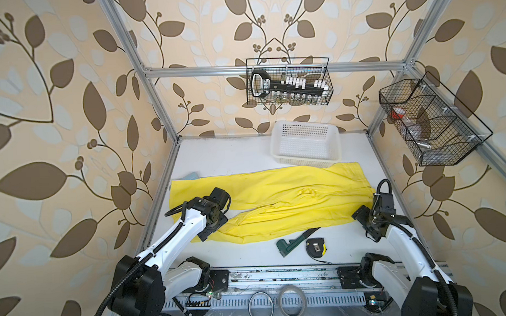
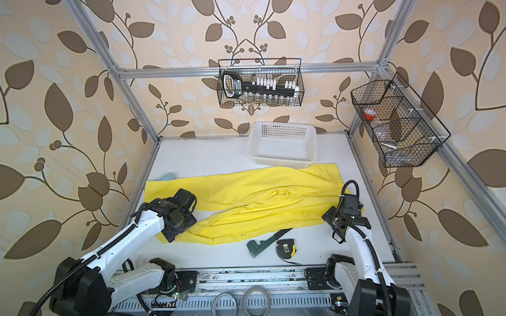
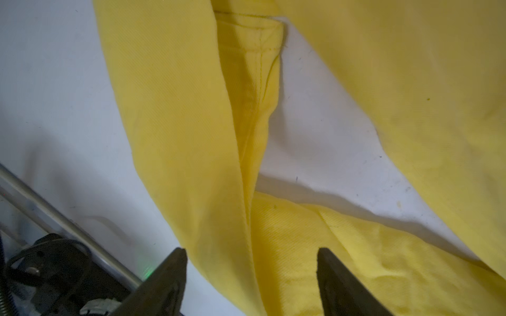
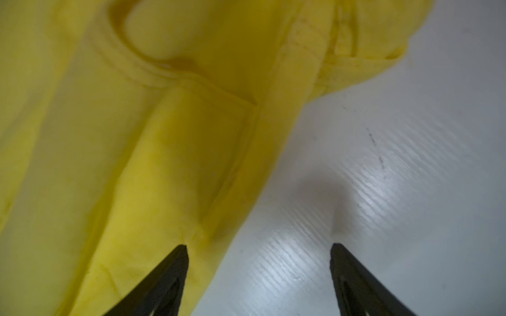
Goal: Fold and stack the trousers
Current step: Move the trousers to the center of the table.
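Note:
My right gripper should next grab the trousers by their near outer edge at the waist, to spread the near leg flat for folding.
The bright yellow trousers lie spread across the white table in both top views, waist to the right, two legs running left. My left arm hangs over the end of the near leg. In the left wrist view my left gripper is open, its fingers astride a fold of that leg, holding nothing. My right arm is at the waist's near right corner. My right gripper is open, with one fingertip over the trousers' edge and its other fingertip over bare table.
A white perforated basket stands behind the waist, touching the fabric. A green pipe wrench and a black-and-yellow tape measure lie in front of the near leg. A pale blue item peeks out behind the far leg. Wire baskets hang above.

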`<state>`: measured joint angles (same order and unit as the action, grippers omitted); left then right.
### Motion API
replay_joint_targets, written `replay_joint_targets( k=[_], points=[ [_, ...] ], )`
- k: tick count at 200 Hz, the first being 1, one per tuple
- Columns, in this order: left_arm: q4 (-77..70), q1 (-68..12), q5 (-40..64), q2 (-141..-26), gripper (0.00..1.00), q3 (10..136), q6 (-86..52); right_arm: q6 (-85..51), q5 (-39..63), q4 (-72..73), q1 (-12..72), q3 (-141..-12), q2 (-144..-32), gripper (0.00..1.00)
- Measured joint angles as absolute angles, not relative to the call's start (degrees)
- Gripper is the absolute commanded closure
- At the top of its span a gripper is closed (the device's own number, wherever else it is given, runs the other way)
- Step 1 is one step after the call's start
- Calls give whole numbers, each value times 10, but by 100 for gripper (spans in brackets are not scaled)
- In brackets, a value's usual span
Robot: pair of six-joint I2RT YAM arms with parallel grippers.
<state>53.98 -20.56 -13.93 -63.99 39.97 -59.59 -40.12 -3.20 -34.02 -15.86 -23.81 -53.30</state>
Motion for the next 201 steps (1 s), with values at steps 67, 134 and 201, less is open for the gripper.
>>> replay_joint_targets(
  k=[67,134,201],
  points=[
    [536,-205,-135,-623,97,387,-593,-403,-59,-239,-171,-249,-626,21],
    [595,-206,-149,-572,100,415,-569,-397,-85,-164,-171,-251,-669,38],
    [687,-206,-197,-510,100,521,-554,-394,-69,-160,-169,-253,-675,94]
  ],
)
